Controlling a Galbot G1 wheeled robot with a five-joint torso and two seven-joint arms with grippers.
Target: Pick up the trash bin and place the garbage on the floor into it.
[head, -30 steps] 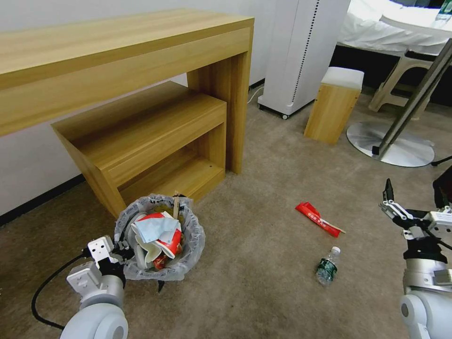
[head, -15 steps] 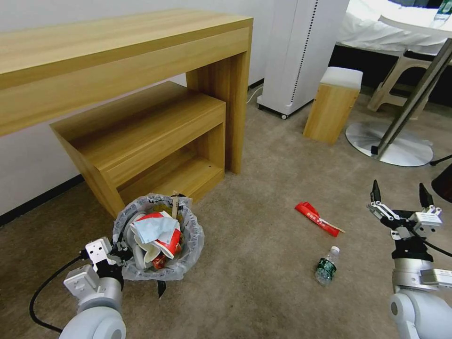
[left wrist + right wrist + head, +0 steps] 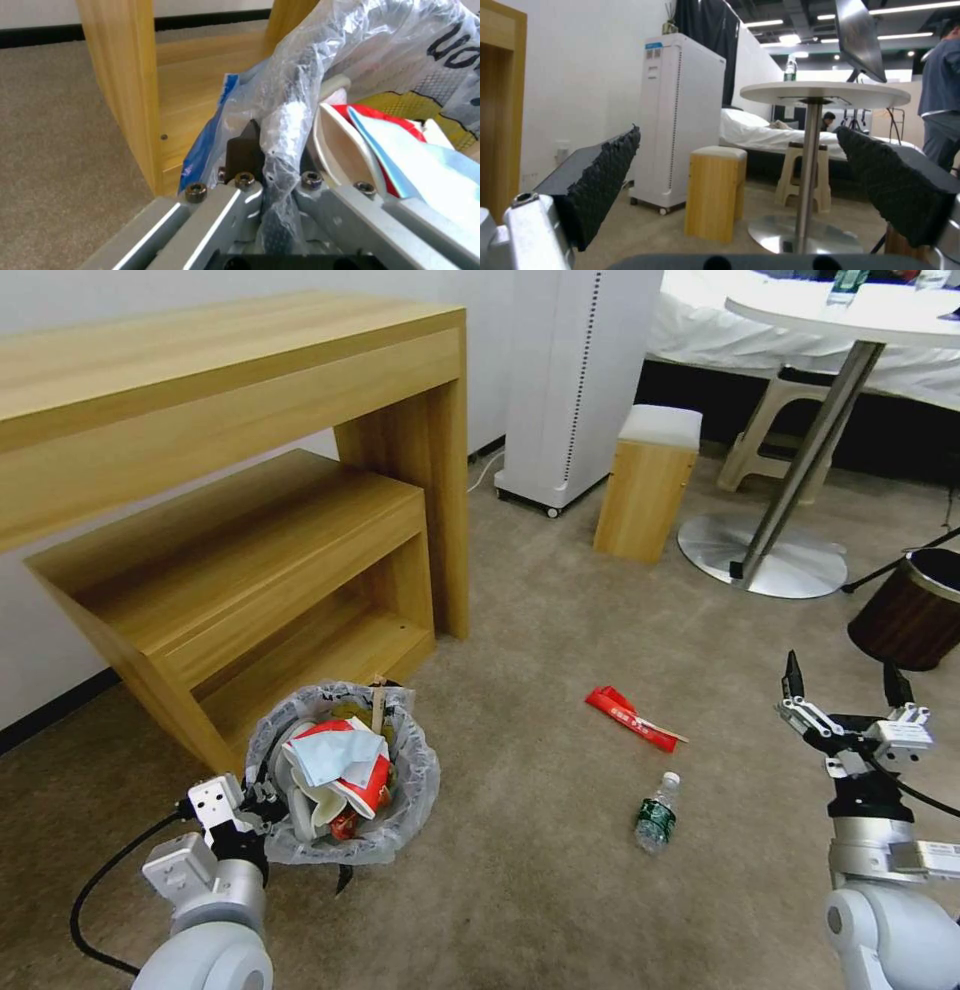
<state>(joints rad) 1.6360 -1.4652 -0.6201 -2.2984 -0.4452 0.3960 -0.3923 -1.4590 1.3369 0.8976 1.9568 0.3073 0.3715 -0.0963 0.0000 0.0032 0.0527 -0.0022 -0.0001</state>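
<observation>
The right gripper picks up the clear plastic bottle around its green label next, since it lies on its side, closer to me than the long red wrapper (image 3: 632, 719).
The trash bin (image 3: 400, 805), lined with a crinkly translucent bag, is at the lower left in the head view, stuffed with a red paper box (image 3: 365, 785), a pale-blue scrap (image 3: 335, 752) and other garbage. My left gripper (image 3: 262, 795) is shut on its near rim; the left wrist view shows the fingers (image 3: 242, 146) pinching rim and bag (image 3: 350, 56). On the beige floor (image 3: 540, 890) lie a long red wrapper (image 3: 628, 717) and a green-labelled clear bottle (image 3: 655, 815). My right gripper (image 3: 845, 682) is open, raised right of the bottle, its pads (image 3: 605, 176) wide apart.
A wooden desk with a low shelf (image 3: 250, 520) stands just behind the bin. Farther back are a tall white unit (image 3: 575, 380), a wooden stool (image 3: 645, 480) and a round table's metal base (image 3: 765, 555). A dark brown bin (image 3: 915, 610) stands at the right.
The whole picture has slid left, so the camera has turned right. My right gripper, already in view, moved only a little in from the right edge. The left gripper keeps its hold on the bin.
</observation>
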